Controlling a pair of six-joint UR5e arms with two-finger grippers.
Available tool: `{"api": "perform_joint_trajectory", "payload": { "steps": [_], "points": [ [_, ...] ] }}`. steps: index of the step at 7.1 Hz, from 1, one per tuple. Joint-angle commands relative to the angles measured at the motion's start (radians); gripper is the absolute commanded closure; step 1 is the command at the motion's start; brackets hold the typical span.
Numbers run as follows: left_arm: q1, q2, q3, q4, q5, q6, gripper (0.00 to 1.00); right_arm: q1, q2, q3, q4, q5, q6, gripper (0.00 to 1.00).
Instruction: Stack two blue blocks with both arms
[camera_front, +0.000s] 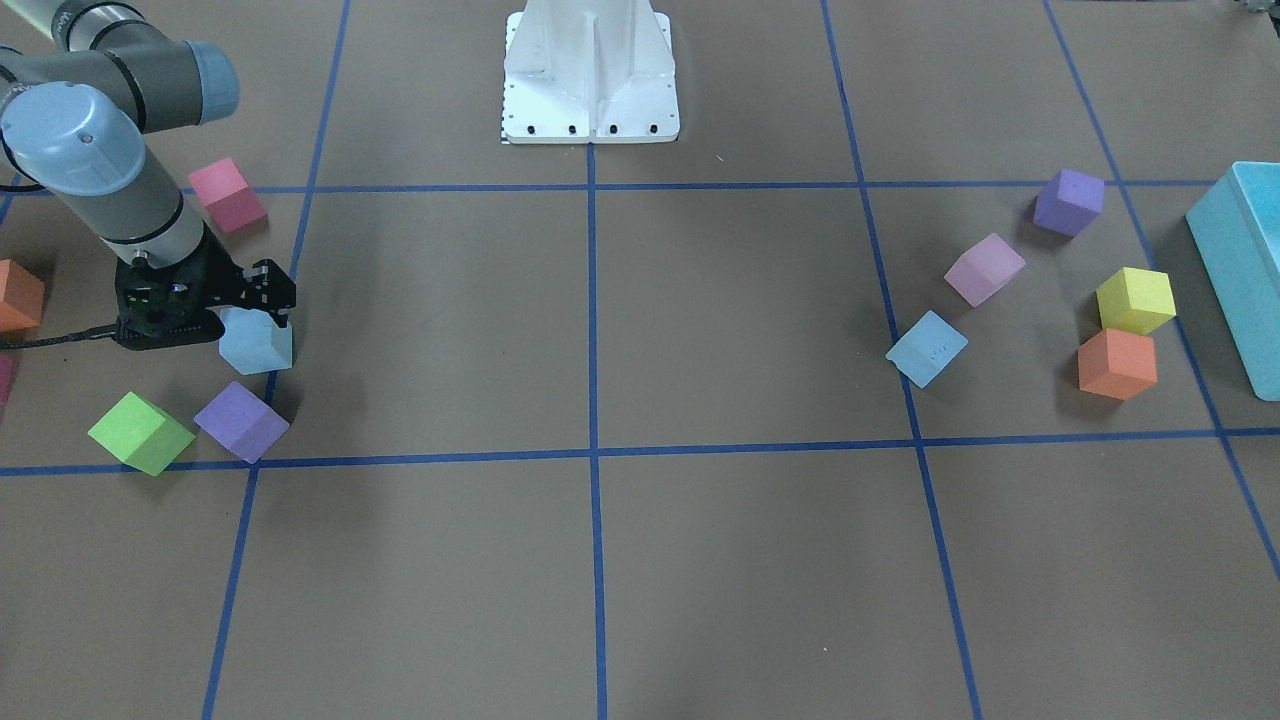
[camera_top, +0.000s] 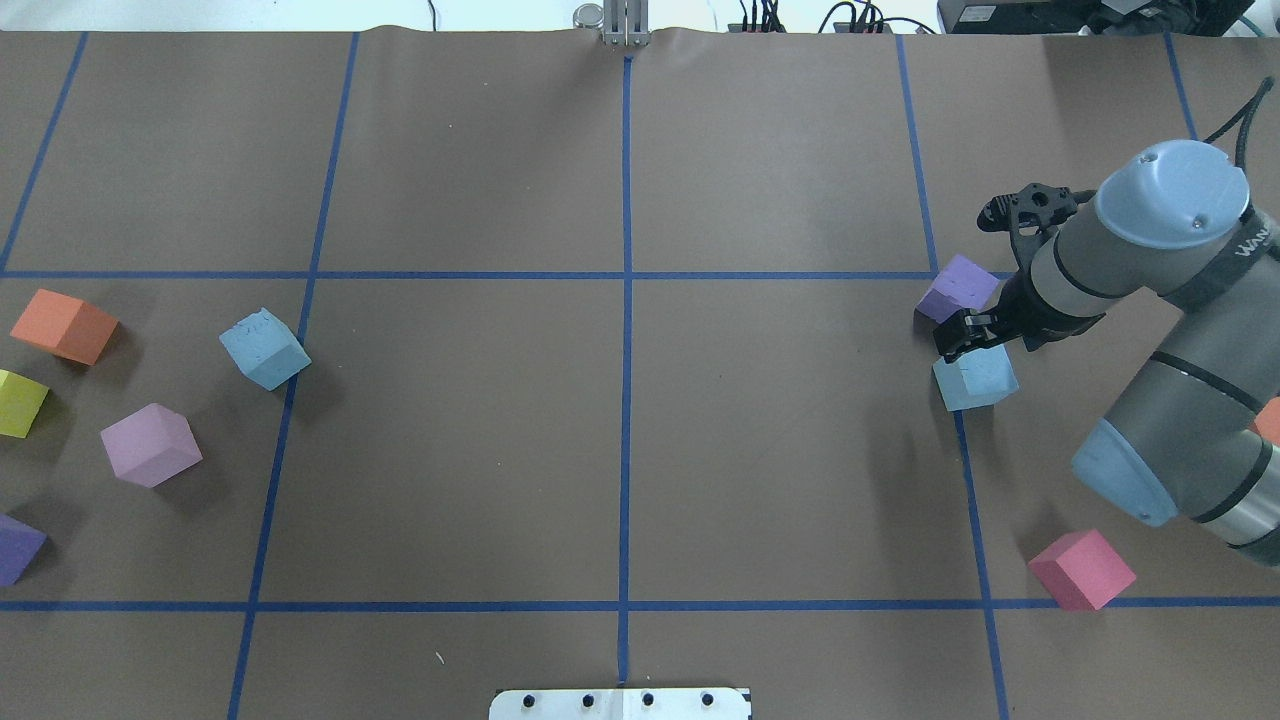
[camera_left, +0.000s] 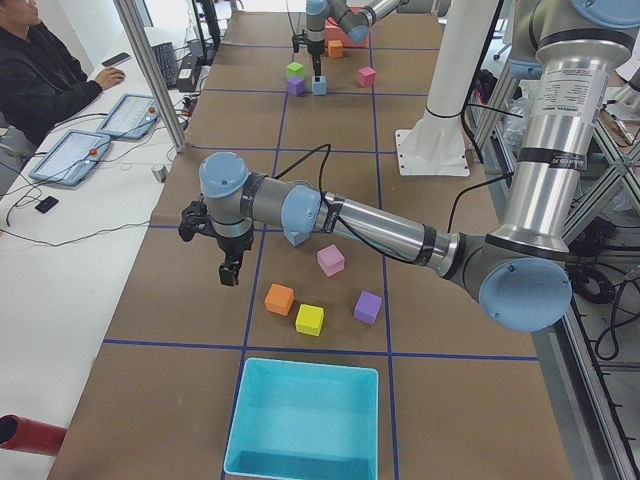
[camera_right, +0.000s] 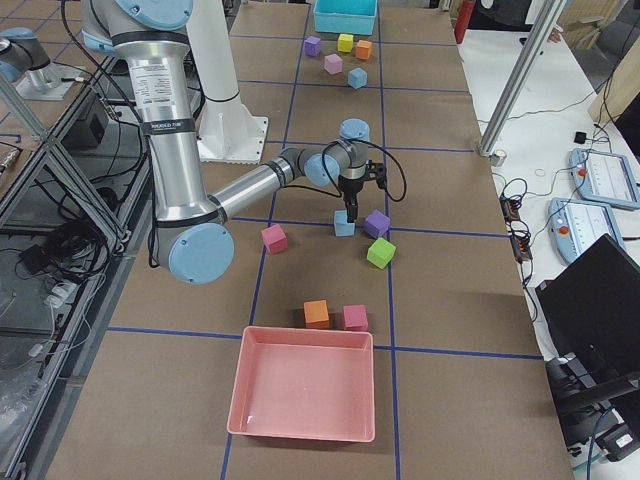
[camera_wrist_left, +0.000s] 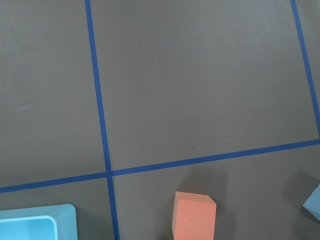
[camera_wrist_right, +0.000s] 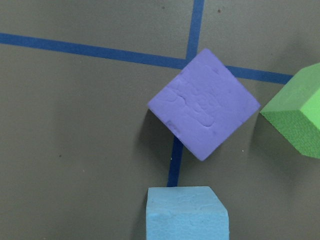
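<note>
The stack of blue blocks needs to be started, so the right gripper should next grab the pale blue block beside the purple cube by its opposite sides.
One blue block (camera_front: 257, 345) (camera_top: 975, 380) (camera_wrist_right: 187, 214) sits on the table on my right side, beside a purple cube (camera_wrist_right: 205, 102). My right gripper (camera_front: 258, 320) (camera_top: 970, 338) hangs just over it, fingers spread about a block's width at its top edges, open. The other blue block (camera_front: 927, 348) (camera_top: 264, 348) (camera_right: 357, 78) lies among other cubes on my left side. My left gripper (camera_left: 228, 272) shows only in the exterior left view, hovering over bare table near an orange cube (camera_left: 279, 298); I cannot tell its state.
A green cube (camera_front: 140, 432) and a pink cube (camera_front: 228, 195) lie near the right gripper. Lilac (camera_front: 984, 269), yellow (camera_front: 1134, 300), orange (camera_front: 1116, 364) and purple (camera_front: 1068, 201) cubes surround the far blue block, next to a teal bin (camera_front: 1245, 270). A pink tray (camera_right: 305, 385) stands at my right end.
</note>
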Motion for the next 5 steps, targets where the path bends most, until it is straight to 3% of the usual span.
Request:
{"api": "perform_joint_trajectory", "payload": {
  "steps": [1,3,5],
  "points": [
    [0.002,0.002,0.001,0.000,0.000,0.000,0.00,-0.001,-0.004,-0.007,-0.002,-0.002,-0.031,0.00],
    [0.000,0.002,0.001,0.000,0.000,0.000,0.00,-0.005,0.005,-0.022,-0.002,-0.008,-0.025,0.00],
    [0.002,0.002,0.001,0.000,0.000,0.000,0.00,-0.005,0.007,-0.092,0.091,-0.010,-0.022,0.00]
  ]
}}
